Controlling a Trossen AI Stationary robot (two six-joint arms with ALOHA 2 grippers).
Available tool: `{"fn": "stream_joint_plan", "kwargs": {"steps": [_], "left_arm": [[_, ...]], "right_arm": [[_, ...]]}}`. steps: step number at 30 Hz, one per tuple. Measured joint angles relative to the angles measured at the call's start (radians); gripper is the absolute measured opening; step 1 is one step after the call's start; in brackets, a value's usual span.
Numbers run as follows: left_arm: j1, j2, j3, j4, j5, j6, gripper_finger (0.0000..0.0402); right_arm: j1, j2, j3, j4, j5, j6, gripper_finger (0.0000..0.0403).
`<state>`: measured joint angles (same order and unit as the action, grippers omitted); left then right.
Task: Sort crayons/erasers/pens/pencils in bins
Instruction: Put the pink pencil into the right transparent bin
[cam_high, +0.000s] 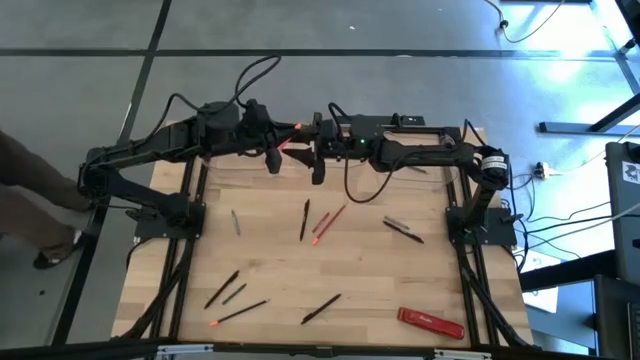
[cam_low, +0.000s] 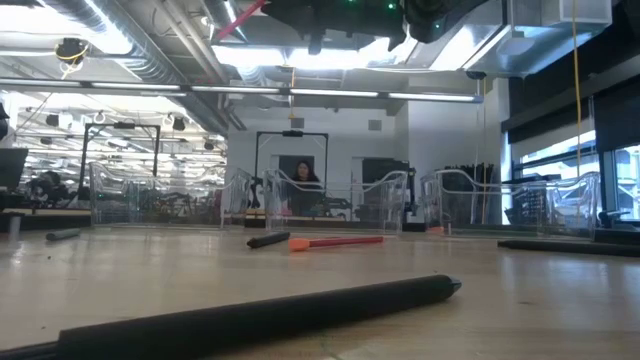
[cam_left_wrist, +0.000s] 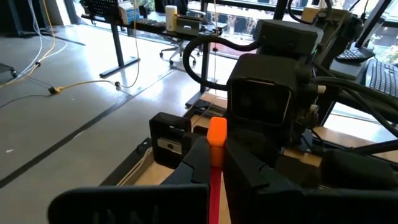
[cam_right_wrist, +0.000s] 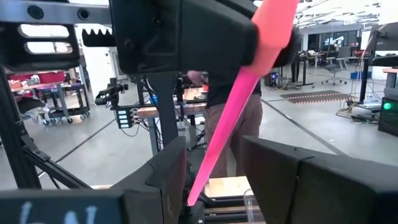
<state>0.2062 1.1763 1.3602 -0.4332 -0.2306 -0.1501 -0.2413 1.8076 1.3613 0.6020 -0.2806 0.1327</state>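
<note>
The pink shaft (cam_high: 287, 143) (cam_right_wrist: 219, 142) runs between the fingers of my right gripper, so it is now time for my right gripper to close on the shaft.
My left gripper (cam_left_wrist: 216, 168) is high over the table's far edge (cam_high: 275, 142), shut on a pink stick with an orange end (cam_left_wrist: 217, 132). That stick reaches toward my right gripper (cam_right_wrist: 214, 168), which faces it (cam_high: 318, 140) and is open. Its two fingers stand on either side of the stick (cam_right_wrist: 217, 149), and I see no touch. Several black pens (cam_high: 305, 220) (cam_high: 320, 308) (cam_high: 222, 288) lie flat on the wooden table. Clear bins (cam_low: 150, 195) (cam_low: 380, 200) (cam_low: 520, 200) stand along the far edge in the low view. My left gripper pinches the pink stick by its orange end (cam_left_wrist: 215, 182) between its two fingers. The stick lies across the fingers and hangs down from their tips. It is lifted well clear of the table and points toward my right gripper.
Red sticks (cam_high: 330, 220) lie mid-table and a flat red bar (cam_high: 430, 322) lies near the front right. A black pen (cam_low: 260, 315) lies close to the low camera, an orange-red stick (cam_low: 335, 241) behind it. A person's leg (cam_high: 30, 200) shows left of the table.
</note>
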Motion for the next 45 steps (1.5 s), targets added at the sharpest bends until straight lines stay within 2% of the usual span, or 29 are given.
{"fn": "stream_joint_plan", "kwargs": {"steps": [5,19,32,40,45], "left_arm": [[0.000,0.000,0.000,0.000,0.000,0.000,0.0009],[0.000,0.000,0.000,0.001,-0.002,0.001,0.0009],[0.000,0.000,0.000,0.000,-0.002,0.001,0.0009],[-0.001,0.000,0.000,0.000,0.000,0.008,0.0009],[-0.001,0.000,0.000,0.000,0.000,0.007,0.0009]], "right_arm": [[0.000,0.000,0.000,-0.001,0.000,-0.004,0.0149],[-0.011,0.000,-0.001,0.022,0.000,-0.010,0.0079],[-0.011,0.000,-0.001,0.030,0.000,-0.010,0.0071],[-0.011,0.000,-0.001,0.029,-0.001,-0.032,0.0038],[-0.011,0.000,-0.001,0.028,-0.001,-0.032,0.0034]]}}
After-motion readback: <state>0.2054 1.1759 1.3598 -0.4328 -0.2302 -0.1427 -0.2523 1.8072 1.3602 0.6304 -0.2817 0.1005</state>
